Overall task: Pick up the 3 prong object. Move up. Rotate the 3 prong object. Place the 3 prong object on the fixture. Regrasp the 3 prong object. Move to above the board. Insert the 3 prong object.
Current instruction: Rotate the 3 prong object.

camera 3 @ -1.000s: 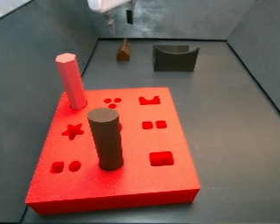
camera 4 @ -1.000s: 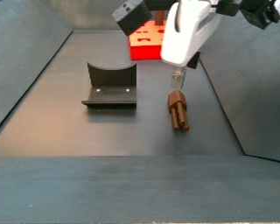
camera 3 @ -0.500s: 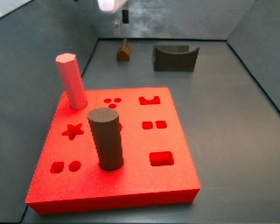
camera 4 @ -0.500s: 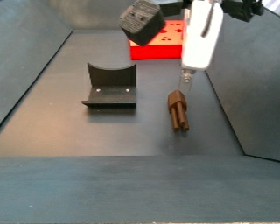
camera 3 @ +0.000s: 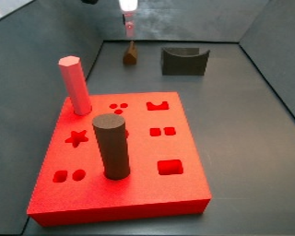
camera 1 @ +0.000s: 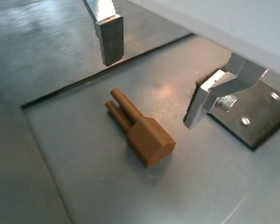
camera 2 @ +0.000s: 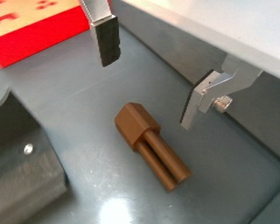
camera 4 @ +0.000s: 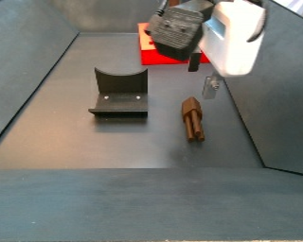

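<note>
My gripper grabs the 3 prong object by its solid block (camera 3: 130,59) (camera 1: 150,142) next, to place it on the fixture.
The 3 prong object (camera 1: 140,131) is a small brown piece lying flat on the grey floor, prongs on the floor; it also shows as the brown piece (camera 2: 149,144), (camera 3: 130,57), (camera 4: 192,118). My gripper (camera 1: 152,87) hangs open above it with nothing between the fingers (camera 2: 108,44); it shows again in the other wrist view (camera 2: 149,92) and in both side views (camera 3: 129,23), (camera 4: 210,87). The fixture (camera 4: 118,93) stands beside the piece, apart from it (camera 3: 183,60). The red board (camera 3: 113,157) lies further off.
A pink hexagonal peg (camera 3: 74,85) and a tall dark cylinder (camera 3: 111,147) stand upright in the board. Sloping grey walls (camera 4: 41,66) close in the floor on both sides. The board (camera 4: 158,52) is partly hidden behind the gripper body.
The gripper body has turned in place over the brown piece. The fingers stay open. The piece, the fixture and the board have not moved.
</note>
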Available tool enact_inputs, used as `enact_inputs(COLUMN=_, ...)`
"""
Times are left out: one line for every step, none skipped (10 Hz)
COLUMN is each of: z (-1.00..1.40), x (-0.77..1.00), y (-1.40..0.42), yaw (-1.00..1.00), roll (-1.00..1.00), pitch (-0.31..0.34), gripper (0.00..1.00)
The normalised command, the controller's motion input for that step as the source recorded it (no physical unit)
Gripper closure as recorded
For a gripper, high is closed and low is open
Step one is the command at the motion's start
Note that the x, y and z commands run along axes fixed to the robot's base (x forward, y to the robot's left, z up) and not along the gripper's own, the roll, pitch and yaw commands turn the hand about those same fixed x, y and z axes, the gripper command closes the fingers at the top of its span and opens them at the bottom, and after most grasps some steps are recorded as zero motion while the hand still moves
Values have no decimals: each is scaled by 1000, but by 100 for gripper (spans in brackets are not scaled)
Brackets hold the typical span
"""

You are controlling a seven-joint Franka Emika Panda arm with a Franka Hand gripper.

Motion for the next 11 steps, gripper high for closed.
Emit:
enact_inputs(z=-43, x=36, y=6, yaw=1000, roll=4, pitch=-7, gripper=0)
enact_inputs(z=-43, x=36, y=6, yaw=1000, roll=5, pitch=-8, gripper=0)
enact_inputs(z=-43, x=36, y=6, yaw=1000, roll=5, pitch=-8, gripper=0)
enact_inputs(z=-43, x=36, y=6, yaw=1000, roll=5, pitch=-8, gripper=0)
enact_inputs(z=-43, x=36, y=6, yaw=1000, roll=6, pitch=-9, gripper=0)
enact_inputs(z=-42, x=36, y=6, yaw=1000, roll=6, pitch=-10, gripper=0)
enact_inputs(z=-42, x=36, y=6, yaw=1000, roll=6, pitch=-10, gripper=0)
enact_inputs(z=-42, x=35, y=6, yaw=1000, roll=7, pitch=-11, gripper=0)
enact_inputs(z=-42, x=35, y=6, yaw=1000, roll=8, pitch=-12, gripper=0)
enact_inputs(z=-42, x=35, y=6, yaw=1000, roll=8, pitch=-13, gripper=0)
enact_inputs(z=-42, x=35, y=5, yaw=1000, roll=9, pitch=-14, gripper=0)
